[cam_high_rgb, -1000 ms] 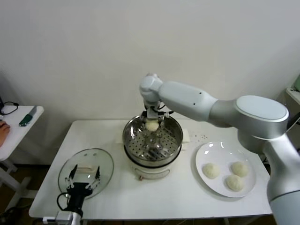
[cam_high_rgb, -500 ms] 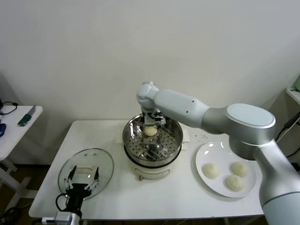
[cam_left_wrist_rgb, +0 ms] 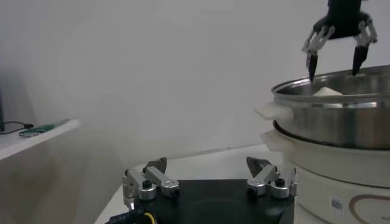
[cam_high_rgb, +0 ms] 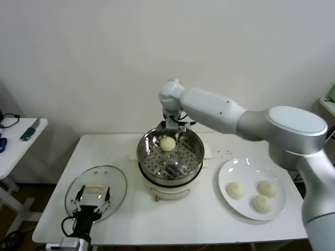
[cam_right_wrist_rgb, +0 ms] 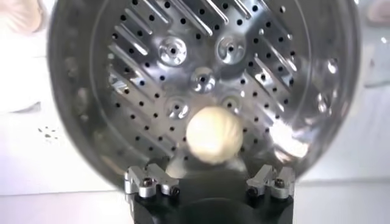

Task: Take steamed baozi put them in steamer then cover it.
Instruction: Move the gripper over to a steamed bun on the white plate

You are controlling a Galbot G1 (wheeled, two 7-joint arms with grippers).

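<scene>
The right gripper grabs the round body of a baozi from the white plate next, to fill the steamer (cam_high_rgb: 170, 166).
The steel steamer (cam_high_rgb: 170, 166) stands mid-table on its cream base. One baozi (cam_high_rgb: 167, 143) lies on the perforated tray (cam_right_wrist_rgb: 201, 79) toward the back. It also shows in the right wrist view (cam_right_wrist_rgb: 213, 134). My right gripper (cam_high_rgb: 174, 128) hangs open and empty just above that baozi; it also shows in its own wrist view (cam_right_wrist_rgb: 210, 178). Three baozi (cam_high_rgb: 235, 190) lie on a white plate (cam_high_rgb: 227, 175) at the right. The glass cover (cam_high_rgb: 112, 180) lies flat at the left. My left gripper (cam_high_rgb: 92, 205) is open and empty over the cover's near edge.
A small side table (cam_high_rgb: 21, 138) with a green tool stands at the far left. The wall is close behind the steamer. In the left wrist view the steamer (cam_left_wrist_rgb: 341, 125) is to the side, with the right gripper (cam_left_wrist_rgb: 334, 58) above its rim.
My right gripper lowered the baozi into the steamer, let it go and rose a little. The baozi now rests on the tray. The left arm has not moved.
</scene>
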